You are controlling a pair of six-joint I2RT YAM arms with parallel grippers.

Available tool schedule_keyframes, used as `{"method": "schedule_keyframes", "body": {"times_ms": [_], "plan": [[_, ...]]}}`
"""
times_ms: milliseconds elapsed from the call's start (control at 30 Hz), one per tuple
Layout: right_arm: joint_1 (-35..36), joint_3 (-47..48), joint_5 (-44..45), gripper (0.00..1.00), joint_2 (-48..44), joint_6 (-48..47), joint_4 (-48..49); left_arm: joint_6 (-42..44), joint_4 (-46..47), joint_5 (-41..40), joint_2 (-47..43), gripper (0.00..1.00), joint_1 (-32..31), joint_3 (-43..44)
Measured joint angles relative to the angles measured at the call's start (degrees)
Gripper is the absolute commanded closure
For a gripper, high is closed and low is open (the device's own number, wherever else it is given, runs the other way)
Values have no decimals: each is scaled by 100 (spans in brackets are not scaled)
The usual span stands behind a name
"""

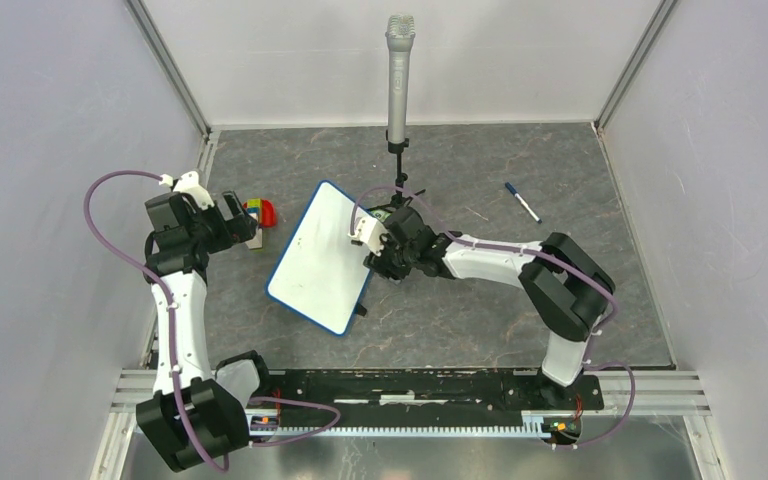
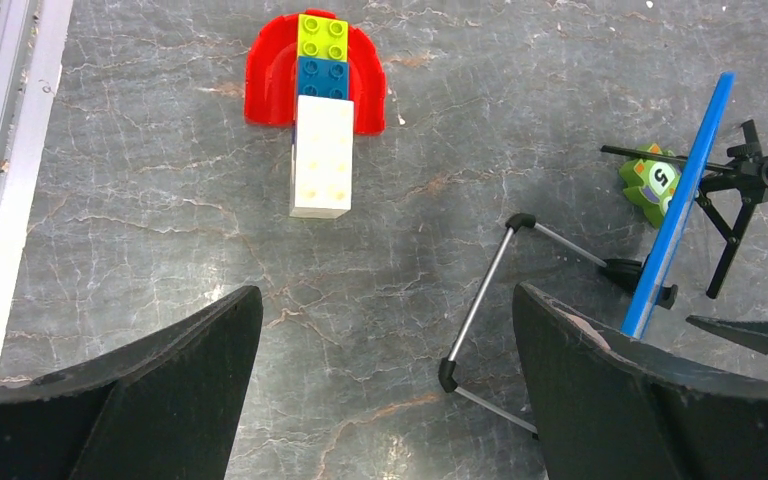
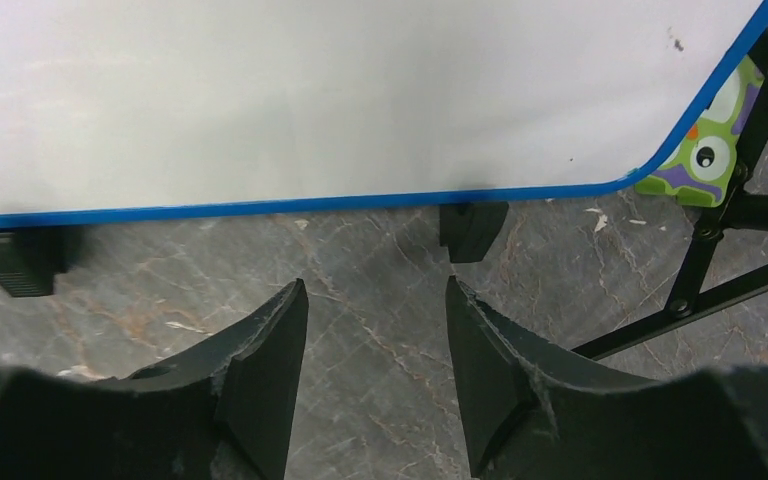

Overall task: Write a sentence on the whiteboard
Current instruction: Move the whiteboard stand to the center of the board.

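My right gripper grabs the whiteboard by the black foot at its blue edge (image 3: 472,232) next, to turn it for writing while its white side stays free.
The whiteboard (image 1: 322,258) lies tilted in the middle of the table, white with a thin blue edge. Its face is blank; no sentence shows on it. My right gripper (image 1: 368,250) is open and empty at the board's right edge. In the right wrist view the gripper (image 3: 375,284) is low over the table, just short of the board's edge (image 3: 310,205) and a black foot (image 3: 472,230). My left gripper (image 1: 218,210) is open and empty left of the board; in the left wrist view (image 2: 385,292) the board's blue edge (image 2: 685,190) shows at the right.
A blue-capped marker (image 1: 522,201) lies at the back right. A microphone (image 1: 398,80) stands on a black tripod behind the board. Toy bricks (image 2: 320,120) on a red arch sit ahead of the left gripper. A green monster toy (image 3: 710,150) lies by the tripod. A wire stand (image 2: 490,300) props the board.
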Motion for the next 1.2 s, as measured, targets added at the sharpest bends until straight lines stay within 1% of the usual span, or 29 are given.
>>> {"method": "schedule_keyframes", "body": {"times_ms": [267,367,433,533,600,767,833,900,933,1200], "plan": [[-155,330,168,39,446,-249,-164,0,2,96,-44,0,0,0],[-232,535,157,40,645,-267,-175,0,2,111,-33,0,0,0],[-289,669,131,42,774,-271,-186,0,2,118,-33,0,0,0],[-343,839,59,48,944,-293,-203,0,2,127,-35,0,0,0],[-374,925,-11,56,1014,-295,-229,0,2,129,-35,0,0,0],[-372,955,-129,80,1032,-337,-238,0,4,127,-35,0,0,0],[-378,953,-157,87,1027,-328,-234,0,2,127,-35,0,0,0],[-409,898,-212,98,1001,-267,-188,0,4,127,-35,0,0,0],[-415,826,-243,100,957,-229,-142,0,4,127,-35,0,0,0],[-409,-96,-376,100,308,186,81,0,4,127,-35,0,0,0]]}}
